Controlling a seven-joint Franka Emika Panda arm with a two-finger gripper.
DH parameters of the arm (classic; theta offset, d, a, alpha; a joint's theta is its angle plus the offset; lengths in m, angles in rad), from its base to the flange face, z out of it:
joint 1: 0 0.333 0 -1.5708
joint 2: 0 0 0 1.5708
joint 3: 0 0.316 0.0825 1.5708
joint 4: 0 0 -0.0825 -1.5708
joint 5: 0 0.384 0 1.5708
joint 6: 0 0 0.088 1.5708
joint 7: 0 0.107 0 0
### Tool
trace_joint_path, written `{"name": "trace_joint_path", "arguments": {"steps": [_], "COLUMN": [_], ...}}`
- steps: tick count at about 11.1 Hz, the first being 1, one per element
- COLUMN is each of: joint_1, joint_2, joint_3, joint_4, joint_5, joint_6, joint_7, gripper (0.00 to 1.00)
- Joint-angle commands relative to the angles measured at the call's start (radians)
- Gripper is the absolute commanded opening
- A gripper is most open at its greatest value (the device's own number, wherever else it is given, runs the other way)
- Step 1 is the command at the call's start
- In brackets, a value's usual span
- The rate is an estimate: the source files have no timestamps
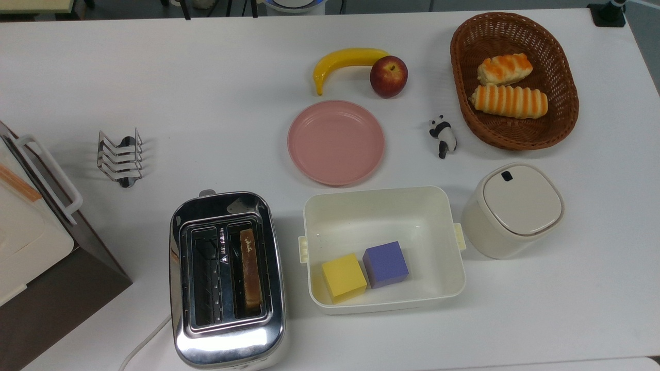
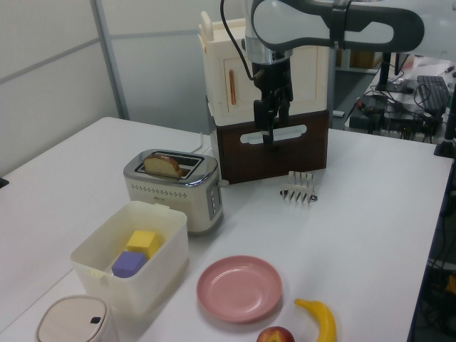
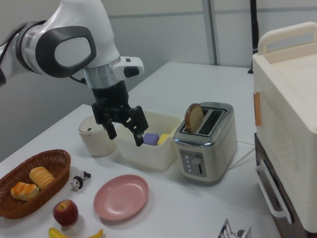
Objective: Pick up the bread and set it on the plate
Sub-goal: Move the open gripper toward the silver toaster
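Note:
I should next put the bread on the plate (image 2: 239, 288), picking up the slice by its rounded top sticking out of the slot (image 2: 164, 165).
The bread (image 1: 250, 268) is a brown slice standing upright in one slot of a chrome toaster (image 1: 227, 335). Its rounded top sticks out of the slot (image 2: 164, 165) (image 3: 194, 118). The pink plate (image 1: 335, 142) lies bare on the white table beyond the toaster, also seen in the left view (image 2: 239, 288) and the right view (image 3: 121, 197). My gripper (image 3: 125, 135) hangs open in the air with nothing between its fingers. In the right view it is left of the toaster, in front of the white tub. In the left view the gripper (image 2: 272, 137) hangs well above the table before a cream appliance.
A white tub (image 1: 384, 206) holding a yellow and a purple cube sits beside the toaster. A lidded canister (image 1: 513, 211), a basket (image 1: 466, 111) of striped rolls, a panda figure (image 1: 442, 136), an apple (image 1: 389, 76), a banana (image 1: 343, 61), a toast rack (image 1: 120, 157) and a cream appliance (image 1: 26, 232) stand around.

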Motion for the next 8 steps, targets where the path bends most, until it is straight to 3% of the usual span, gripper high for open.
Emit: {"name": "trace_joint_path", "arguments": {"steps": [1,6,8], "joint_1": [0.001,0.002,0.002], "joint_2": [-0.032,-0.016,-0.002], "joint_3": [-0.011,-0.01,-0.01], "joint_4": [-0.025,-0.022,-0.022], "joint_5": [-0.005,0.001,0.006], "joint_6": [-0.017,-0.003,0.073], "joint_7": [0.005,0.001,0.001], "gripper": [1.0,1.0,1.0]}}
